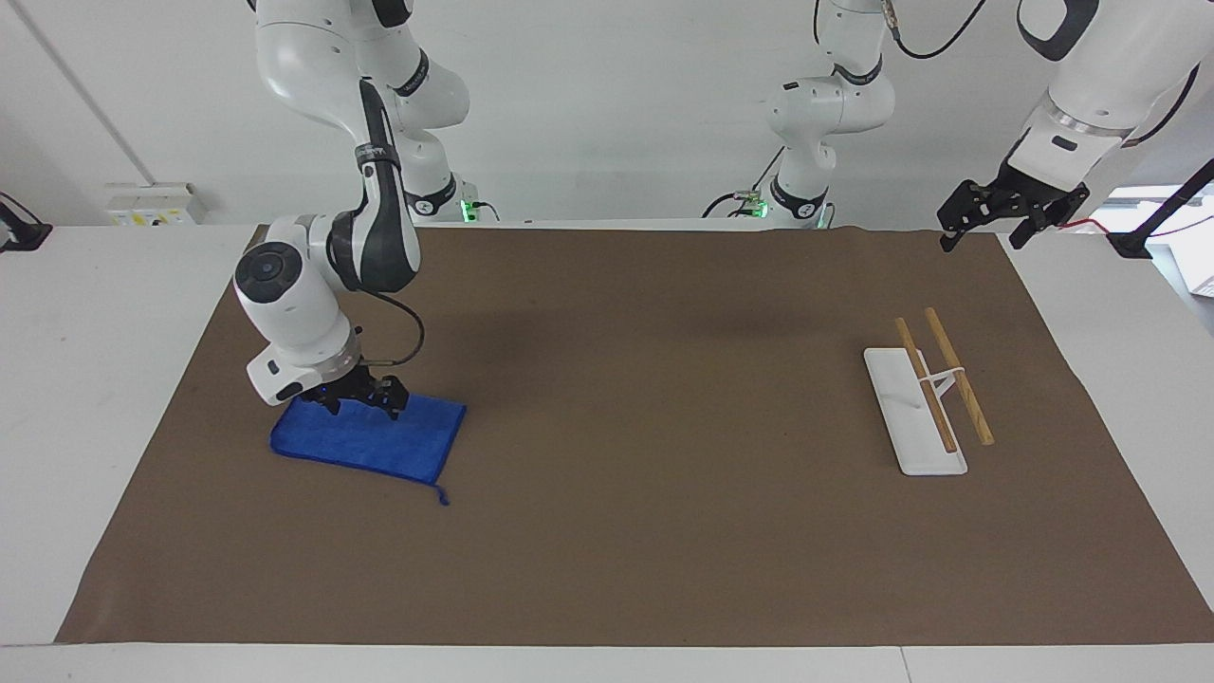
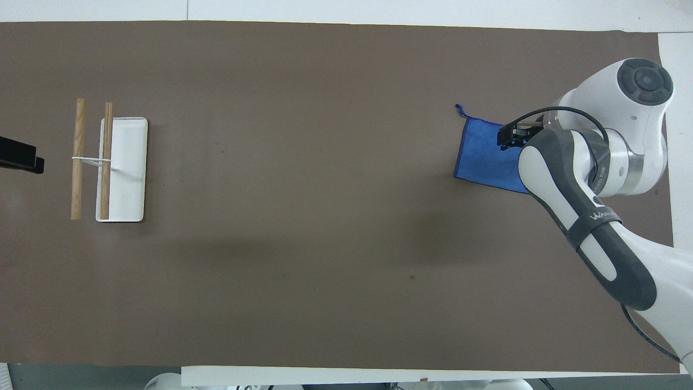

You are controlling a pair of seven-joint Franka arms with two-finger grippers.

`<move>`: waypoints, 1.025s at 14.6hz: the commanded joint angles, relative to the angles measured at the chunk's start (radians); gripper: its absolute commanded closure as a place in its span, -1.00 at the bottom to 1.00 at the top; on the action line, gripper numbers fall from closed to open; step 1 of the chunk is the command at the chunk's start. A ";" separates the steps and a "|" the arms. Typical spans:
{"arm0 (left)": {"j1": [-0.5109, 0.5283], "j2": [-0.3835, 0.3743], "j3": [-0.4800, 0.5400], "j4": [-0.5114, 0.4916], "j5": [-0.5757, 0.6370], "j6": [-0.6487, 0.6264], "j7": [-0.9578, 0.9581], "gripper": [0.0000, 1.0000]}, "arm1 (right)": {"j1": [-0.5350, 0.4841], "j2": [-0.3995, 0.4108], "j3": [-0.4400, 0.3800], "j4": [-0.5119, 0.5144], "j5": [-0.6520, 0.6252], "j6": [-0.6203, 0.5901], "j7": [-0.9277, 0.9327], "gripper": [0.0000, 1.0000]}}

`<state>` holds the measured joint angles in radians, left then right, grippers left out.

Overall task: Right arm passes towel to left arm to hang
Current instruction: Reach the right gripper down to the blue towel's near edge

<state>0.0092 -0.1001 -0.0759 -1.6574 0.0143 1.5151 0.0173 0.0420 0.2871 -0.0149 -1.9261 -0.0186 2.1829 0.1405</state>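
Note:
My right gripper grabs the blue towel's edge (image 2: 498,124) next, so its corner with the thread loop (image 2: 461,111) stays free for my left gripper.
The blue towel (image 1: 379,444) lies flat on the brown mat toward the right arm's end of the table, its thread tail on the corner farthest from the robots. My right gripper (image 1: 362,406) is low over the middle of the towel, fingers spread and tips just above the cloth. In the overhead view the right arm covers about half of the towel (image 2: 482,154). My left gripper (image 1: 982,232) waits open in the air at the left arm's end of the mat, about midway along it; only its tip (image 2: 19,157) shows in the overhead view.
A white rack (image 1: 901,417) with two raised wooden bars (image 1: 958,375) stands toward the left arm's end; it also shows in the overhead view (image 2: 130,179). The brown mat (image 1: 645,474) covers most of the table.

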 commanded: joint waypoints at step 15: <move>0.003 -0.015 0.001 -0.012 0.006 -0.007 0.007 -1.00 | -0.053 -0.028 0.004 -0.172 0.016 0.083 -0.058 -0.50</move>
<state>0.0092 -0.1001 -0.0759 -1.6574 0.0143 1.5151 0.0173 0.0018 0.2891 -0.0179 -2.0610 -0.0185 2.2432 0.1195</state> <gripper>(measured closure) 0.000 0.211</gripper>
